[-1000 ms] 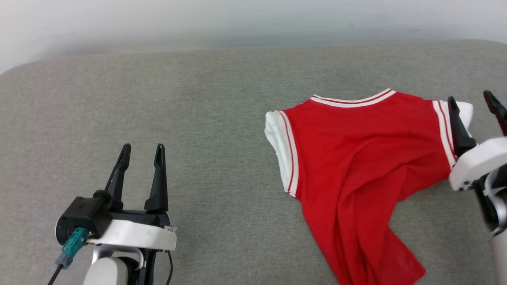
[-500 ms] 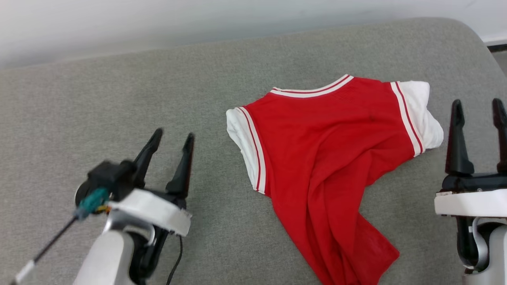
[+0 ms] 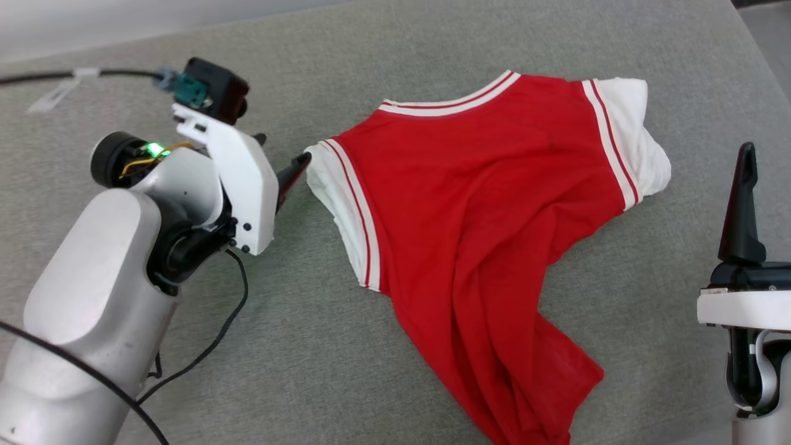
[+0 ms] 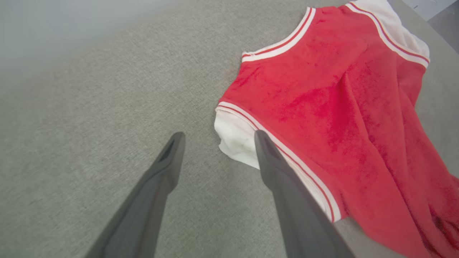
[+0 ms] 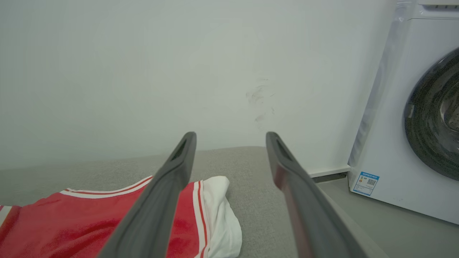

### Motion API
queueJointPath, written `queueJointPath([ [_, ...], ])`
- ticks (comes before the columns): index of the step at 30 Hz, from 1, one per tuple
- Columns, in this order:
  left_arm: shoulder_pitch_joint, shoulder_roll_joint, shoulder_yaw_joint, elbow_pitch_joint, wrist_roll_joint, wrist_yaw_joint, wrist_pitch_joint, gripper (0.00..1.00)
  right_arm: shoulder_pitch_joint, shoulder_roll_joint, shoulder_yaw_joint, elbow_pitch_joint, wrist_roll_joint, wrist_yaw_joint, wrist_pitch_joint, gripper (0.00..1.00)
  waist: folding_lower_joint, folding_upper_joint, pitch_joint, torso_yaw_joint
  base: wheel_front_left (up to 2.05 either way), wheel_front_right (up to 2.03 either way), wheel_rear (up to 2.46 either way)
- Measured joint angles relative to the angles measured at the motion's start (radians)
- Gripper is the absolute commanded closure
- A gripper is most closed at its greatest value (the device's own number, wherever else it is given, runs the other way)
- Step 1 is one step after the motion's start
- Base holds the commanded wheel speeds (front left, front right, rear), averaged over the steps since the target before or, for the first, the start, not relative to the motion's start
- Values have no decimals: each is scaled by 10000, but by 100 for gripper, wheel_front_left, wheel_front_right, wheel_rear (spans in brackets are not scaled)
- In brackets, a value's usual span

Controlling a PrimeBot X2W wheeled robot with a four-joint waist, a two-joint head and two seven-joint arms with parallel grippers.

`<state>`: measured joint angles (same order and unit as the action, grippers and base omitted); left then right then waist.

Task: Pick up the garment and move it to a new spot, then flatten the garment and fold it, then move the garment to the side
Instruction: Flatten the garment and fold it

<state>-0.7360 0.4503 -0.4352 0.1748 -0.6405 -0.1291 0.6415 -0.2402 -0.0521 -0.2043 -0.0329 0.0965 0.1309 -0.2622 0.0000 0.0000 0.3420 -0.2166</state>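
Next, my right gripper picks up the red jersey (image 3: 482, 170) by its white sleeve's hem (image 3: 656, 169) to move and flatten it.
The garment (image 3: 488, 204), a red jersey with white sleeves and striped trim, lies crumpled on the grey cushioned surface (image 3: 432, 37), its hem bunched toward me. My left gripper (image 3: 283, 154) is open at the garment's left white sleeve (image 4: 235, 138). In the left wrist view the left gripper (image 4: 218, 136) straddles the sleeve's edge, one finger over the white cloth and the other over bare cushion. My right gripper (image 3: 776, 153) stands open beside the garment's right side, apart from it. The right gripper (image 5: 231, 136) points at the wall past the right sleeve (image 5: 218, 215).
A white washing machine (image 5: 423, 125) stands on the floor to the right of the cushion. The cushion's right edge (image 3: 751, 43) rounds off near the right sleeve. A black cable (image 3: 216, 334) trails from my left arm. Bare cushion stretches to the left of the garment.
The head view has tilted down and turned. My left arm has swung forward and to the right, up to the garment's left sleeve. The garment lies as before.
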Motion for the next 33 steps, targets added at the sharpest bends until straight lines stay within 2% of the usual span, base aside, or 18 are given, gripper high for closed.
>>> queueJointPath([
  [6, -727, 40, -556, 577, -1083, 0, 1498, 0, -239, 4, -65, 121, 272, 0, -8, 0, 0, 0, 519, -313, 0, 0, 0],
  [15, -1117, 130, -1195, 1319, -1197, 0, 1609, 0, -373, 4, 23, 201, 447, 0, -10, 0, 0, 0, 1034, -457, 0, 0, 0],
  [16, -1115, 127, -1246, 1371, -1302, 0, 1557, 2, -380, 4, 36, 222, 447, 0, -10, 0, 1, 0, 1046, -446, 0, 0, 0],
  [17, -1097, 127, -1296, 1402, -1404, 0, 1490, 49, -382, 4, 46, 249, 447, 0, -10, 0, 1, 0, 1047, -431, 0, 0, 0],
  [18, -1069, 128, -1323, 1407, -1496, 0, 1350, 80, -384, 4, 58, 274, 445, 0, -10, 0, 0, 0, 1040, -412, 0, 0, 0],
  [19, -1041, 132, -1323, 1409, -1576, 0, 1154, 100, -384, 4, 77, 297, 443, 0, -10, 0, 1, 0, 1019, -390, 0, 0, 0],
  [24, -561, 441, -1137, 1283, -1728, 0, -144, 100, -379, 6, 157, 399, 336, 0, -10, 0, 1, 0, 698, -268, 0, 0, 0],
  [28, 215, 972, -771, 848, -1595, 48, -1223, 100, -273, 6, 173, 472, 190, 0, -10, 0, 0, 0, 278, -120, 0, 0, 0],
  [33, 1655, 1808, -355, -332, -1605, 347, -1848, 100, -48, 8, 127, 569, 0, 0, -10, 0, 0, 0, -282, 160, 0, 0, 0],
])
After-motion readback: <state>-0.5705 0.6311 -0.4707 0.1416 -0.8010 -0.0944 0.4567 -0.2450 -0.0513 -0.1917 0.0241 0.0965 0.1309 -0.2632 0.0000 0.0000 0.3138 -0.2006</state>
